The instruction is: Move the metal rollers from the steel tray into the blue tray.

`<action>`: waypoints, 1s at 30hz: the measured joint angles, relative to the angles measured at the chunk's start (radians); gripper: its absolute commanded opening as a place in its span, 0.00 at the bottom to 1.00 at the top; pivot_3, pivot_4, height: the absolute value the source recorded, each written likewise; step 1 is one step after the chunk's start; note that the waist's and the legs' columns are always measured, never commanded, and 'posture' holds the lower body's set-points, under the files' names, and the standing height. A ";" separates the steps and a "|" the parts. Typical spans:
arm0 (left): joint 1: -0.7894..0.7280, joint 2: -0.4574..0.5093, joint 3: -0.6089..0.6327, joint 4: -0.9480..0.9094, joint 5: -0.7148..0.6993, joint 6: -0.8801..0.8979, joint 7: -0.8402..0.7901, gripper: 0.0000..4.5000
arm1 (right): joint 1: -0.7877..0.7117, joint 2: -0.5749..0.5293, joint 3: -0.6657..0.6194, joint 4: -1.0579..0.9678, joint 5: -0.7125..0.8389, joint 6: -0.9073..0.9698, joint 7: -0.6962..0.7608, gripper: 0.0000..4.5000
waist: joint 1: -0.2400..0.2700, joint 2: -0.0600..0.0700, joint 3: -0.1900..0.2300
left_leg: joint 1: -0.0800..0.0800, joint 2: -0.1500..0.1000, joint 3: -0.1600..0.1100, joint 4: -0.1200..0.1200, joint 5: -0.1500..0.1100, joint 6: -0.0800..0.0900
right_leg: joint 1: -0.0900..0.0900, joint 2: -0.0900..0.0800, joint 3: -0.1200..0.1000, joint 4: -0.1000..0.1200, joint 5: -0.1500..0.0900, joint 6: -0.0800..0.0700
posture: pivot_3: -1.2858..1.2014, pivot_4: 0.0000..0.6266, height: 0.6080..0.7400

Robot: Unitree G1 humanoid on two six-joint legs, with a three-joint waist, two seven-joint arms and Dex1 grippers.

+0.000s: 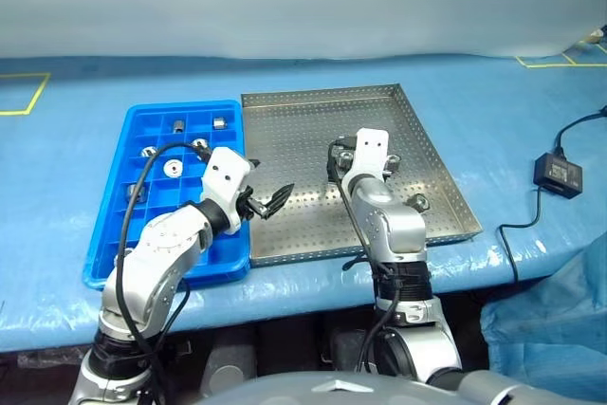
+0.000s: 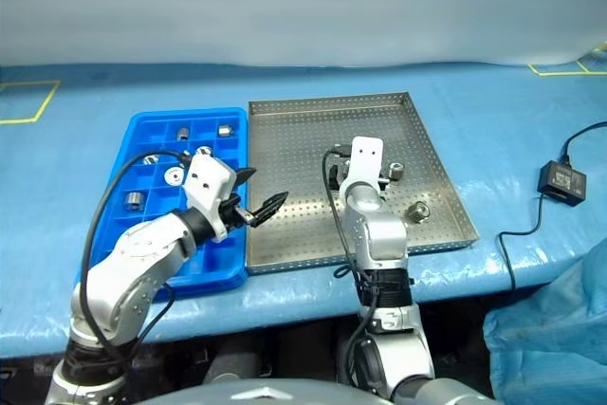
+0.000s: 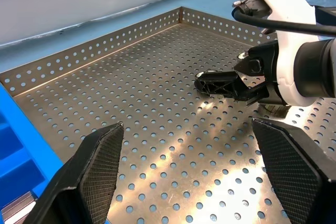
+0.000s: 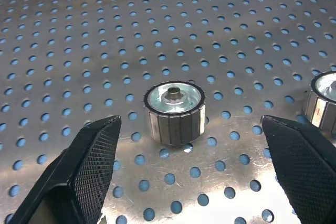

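I need to move my right gripper toward the upright roller before I close on it, because my right gripper's fingers stop short of the roller in the right wrist view.
The steel tray [image 1: 285, 111] lies on the table with the blue tray [image 1: 137, 125] against its left side. Three metal rollers show in the steel tray. One roller [image 4: 175, 113] stands upright on the perforated floor, just ahead of my right gripper [image 4: 190, 125] and between its open fingers. A second roller [image 4: 325, 99] sits beside it. The third roller [image 2: 416, 211] lies nearer the tray's right rim. My left gripper [image 2: 258, 189] hangs open and empty over the steel tray's left edge. Several rollers [image 1: 173, 168] sit in the blue tray's compartments.
The table is covered in light blue sheet, and both trays sit close to its front edge. A black box [image 1: 558, 174] with a cable lies at the right. The left wrist view shows my right gripper's fingers [image 3: 223, 85] low over the steel floor.
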 measured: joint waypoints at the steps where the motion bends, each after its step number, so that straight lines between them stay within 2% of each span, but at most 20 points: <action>1: 0.000 0.000 -0.003 0.000 0.000 -0.001 0.000 0.94 | -0.009 -0.001 -0.009 0.026 0.004 -0.018 -0.001 1.00 | -0.001 0.000 0.000 | 0.000 0.000 0.000 0.000 0.000 0.000 | 0.000 0.000 0.000 0.000 0.000 0.000 | 0.52 0.24 1.00; 10: 0.001 0.000 -0.008 0.000 0.001 -0.012 0.017 0.94 | -0.124 -0.020 -0.048 0.245 0.029 -0.159 0.009 1.00 | -0.001 0.000 0.000 | 0.000 0.000 0.000 0.000 0.000 0.000 | 0.000 0.000 0.000 0.000 0.001 0.001 | 0.53 0.24 1.00; 13: 0.006 0.001 -0.007 0.000 0.007 -0.014 0.023 0.95 | -0.146 -0.022 -0.058 0.316 0.031 -0.183 0.006 0.86 | 0.001 0.000 0.000 | 0.000 0.000 0.000 0.000 0.000 0.000 | 0.000 0.000 0.001 0.000 0.002 0.001 | 0.54 0.24 1.00; 16: 0.016 0.001 -0.003 0.000 0.008 -0.015 0.033 0.95 | -0.167 -0.025 -0.069 0.359 0.031 -0.183 -0.015 0.65 | 0.006 0.000 0.000 | 0.000 0.000 0.000 -0.001 0.000 0.000 | 0.000 0.000 0.001 0.000 0.002 0.001 | 0.54 0.24 1.00; 19: 0.022 0.002 0.005 0.000 0.008 -0.015 0.041 0.95 | -0.174 -0.026 -0.080 0.370 0.035 -0.186 -0.022 0.65 | 0.008 0.000 0.000 | 0.001 0.000 0.000 -0.001 0.000 0.000 | 0.000 0.000 0.001 0.000 0.002 0.002 | 0.54 0.24 1.00; 21: 0.029 0.002 0.006 0.000 0.008 -0.015 0.043 0.95 | -0.174 -0.026 -0.087 0.372 0.042 -0.194 -0.022 0.58 | 0.011 0.000 0.000 | 0.001 0.000 0.000 -0.001 0.000 0.000 | 0.000 0.000 0.001 0.000 0.001 0.002 | 0.54 0.24 1.00; 23: 0.034 0.002 0.007 0.000 0.008 -0.015 0.043 0.95 | -0.174 -0.026 -0.086 0.372 0.046 -0.198 -0.021 0.46 | 0.011 0.000 0.000 | 0.001 0.000 0.000 -0.001 0.000 0.000 | 0.000 0.000 0.001 0.000 0.001 0.002 | 0.55 0.24 1.00; 26: 0.035 0.003 0.011 0.000 0.009 -0.016 0.044 0.95 | -0.174 -0.026 -0.085 0.363 0.053 -0.197 -0.008 0.41 | 0.012 0.001 0.000 | 0.000 0.000 0.000 -0.001 0.000 0.000 | 0.000 0.000 0.001 0.000 0.001 0.002 | 0.55 0.24 1.00; 30: 0.045 0.011 0.021 -0.003 0.011 -0.016 0.051 0.95 | -0.171 -0.023 -0.084 0.283 0.091 -0.155 0.025 0.39 | 0.015 0.001 0.001 | 0.000 0.000 0.000 -0.002 0.000 0.000 | 0.000 0.000 0.001 0.000 0.002 0.002 | 0.55 0.24 1.00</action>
